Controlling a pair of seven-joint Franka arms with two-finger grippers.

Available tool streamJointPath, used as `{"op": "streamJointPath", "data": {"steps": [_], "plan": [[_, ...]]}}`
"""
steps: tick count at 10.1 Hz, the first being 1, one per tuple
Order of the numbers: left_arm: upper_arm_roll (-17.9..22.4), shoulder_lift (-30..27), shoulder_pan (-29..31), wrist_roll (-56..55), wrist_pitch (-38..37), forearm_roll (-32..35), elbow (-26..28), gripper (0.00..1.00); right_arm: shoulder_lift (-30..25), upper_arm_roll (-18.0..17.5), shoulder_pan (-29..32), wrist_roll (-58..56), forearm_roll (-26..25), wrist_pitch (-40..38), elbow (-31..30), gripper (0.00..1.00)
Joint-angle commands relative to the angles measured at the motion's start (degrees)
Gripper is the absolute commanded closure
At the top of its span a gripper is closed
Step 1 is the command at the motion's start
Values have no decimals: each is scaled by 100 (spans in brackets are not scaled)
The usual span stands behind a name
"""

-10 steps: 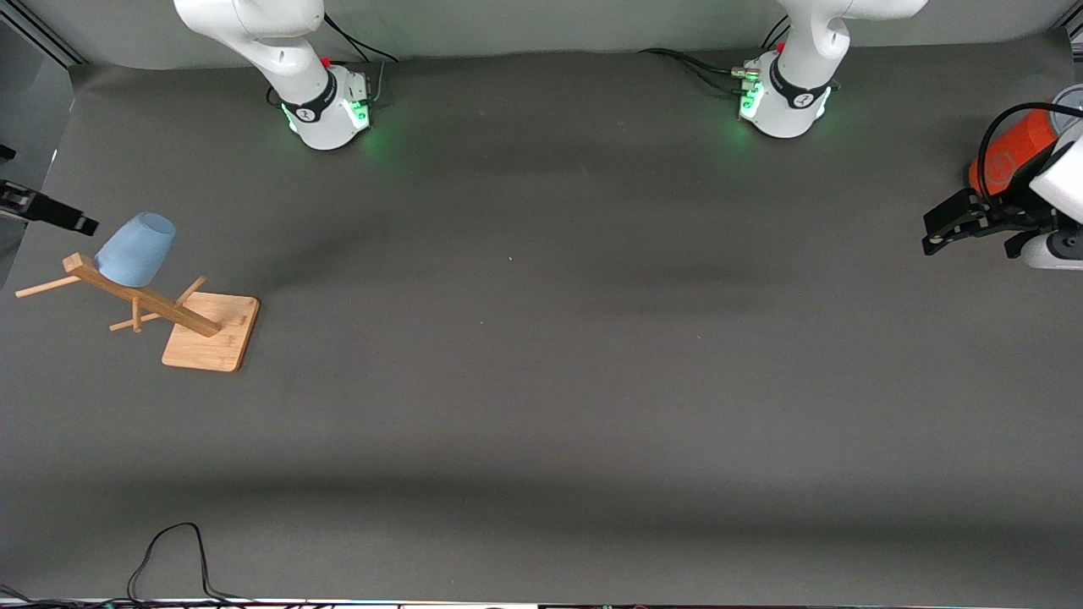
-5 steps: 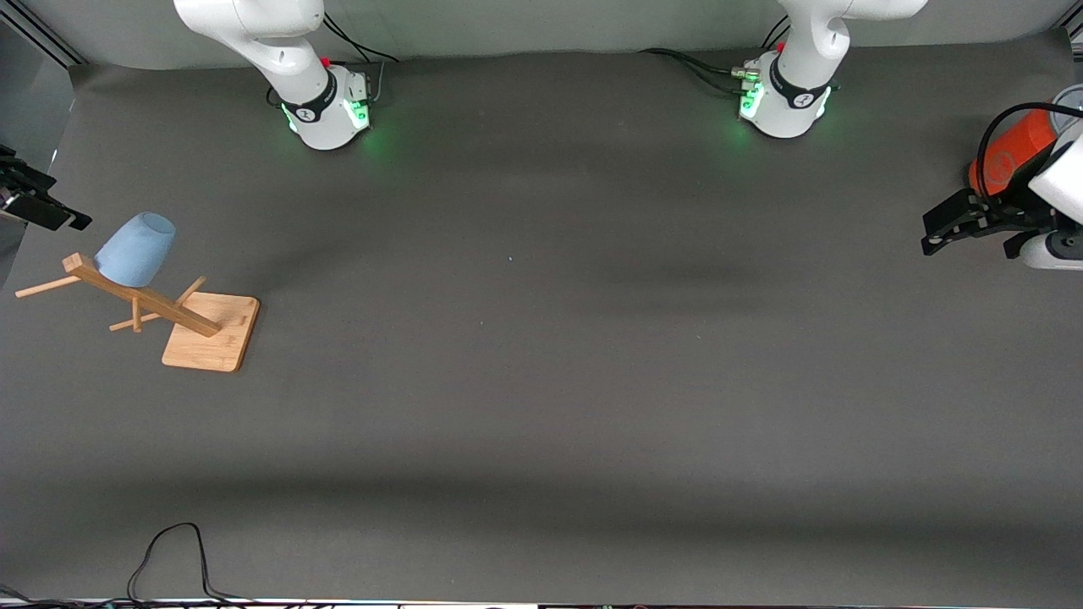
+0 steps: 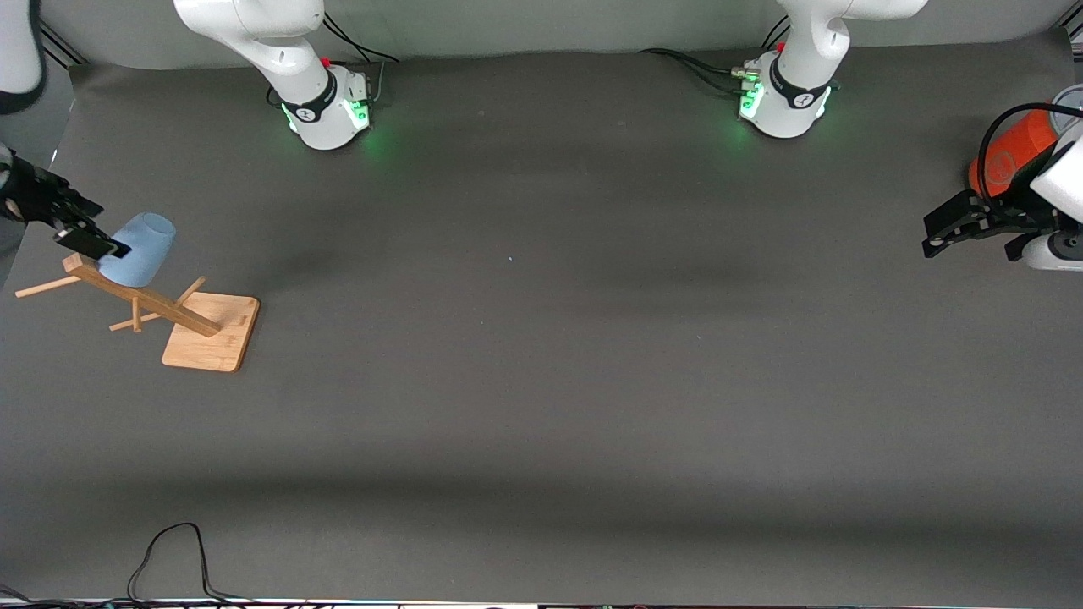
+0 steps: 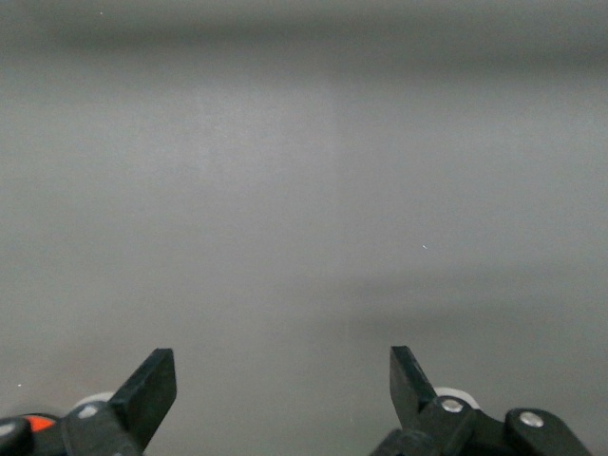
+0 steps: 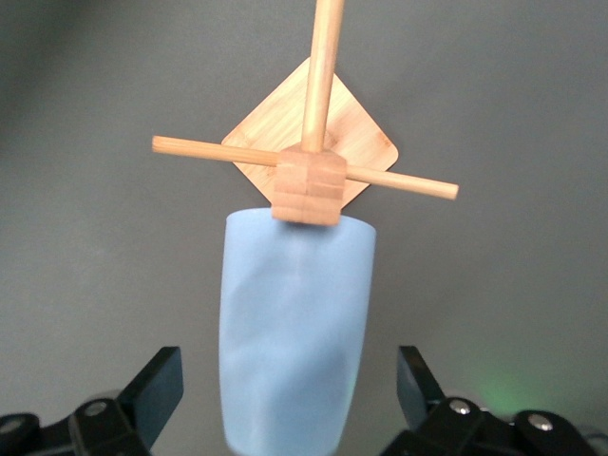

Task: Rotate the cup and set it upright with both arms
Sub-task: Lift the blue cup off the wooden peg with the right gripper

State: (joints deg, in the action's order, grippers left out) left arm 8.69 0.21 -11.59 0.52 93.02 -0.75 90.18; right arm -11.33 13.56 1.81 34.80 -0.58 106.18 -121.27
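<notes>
The pale-blue cup needs to be brought upright, so my right gripper should reach it and grip its side [image 5: 293,342]. This leaves its rim [image 5: 249,212] free.
The pale-blue cup [image 3: 140,249] hangs tilted, mouth toward the post, on a peg of a wooden rack [image 3: 144,300] at the right arm's end of the table. My right gripper [image 3: 93,230] is open at the cup's narrower base end. In the right wrist view the cup [image 5: 294,285] lies between the open fingers of the right gripper [image 5: 290,380], with a gap on each side. The rack's post top [image 5: 306,185] sits over the cup's wide end. My left gripper [image 3: 929,234] is open and empty, and waits at the left arm's end; its wrist view shows the left gripper [image 4: 283,375] over bare mat.
The rack stands on a square wooden base [image 3: 211,330]. A big orange can [image 3: 1011,152] stands by the left gripper at the table's edge. A black cable [image 3: 169,550] loops at the edge nearest the front camera. The table is a dark grey mat [image 3: 541,338].
My right gripper has moved in from the table's edge to the cup, and its fingers now stand on either side of it. The left arm and the cup have not moved.
</notes>
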Motion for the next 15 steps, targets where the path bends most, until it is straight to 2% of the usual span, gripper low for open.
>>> {"op": "streamJointPath", "data": {"steps": [1,4,5,8,13,15], "plan": [[27,59,-19,89,15,-48,-115,0,-151,41,-49,167,-65,446,-397,0],[27,59,-37,89,24,-48,-115,0,-10,59,-40,159,-65,562,-407,0],[27,59,-28,89,24,-48,-115,0,25,93,-40,159,-65,579,-407,4],[27,59,-28,89,59,-48,-115,0,52,111,-40,97,-65,597,-415,31],[27,59,-28,89,129,-48,-115,0,-228,24,-92,167,-56,238,-310,31],[27,59,-37,89,138,-48,-115,0,-448,15,-435,385,-56,-104,-135,31]]}}
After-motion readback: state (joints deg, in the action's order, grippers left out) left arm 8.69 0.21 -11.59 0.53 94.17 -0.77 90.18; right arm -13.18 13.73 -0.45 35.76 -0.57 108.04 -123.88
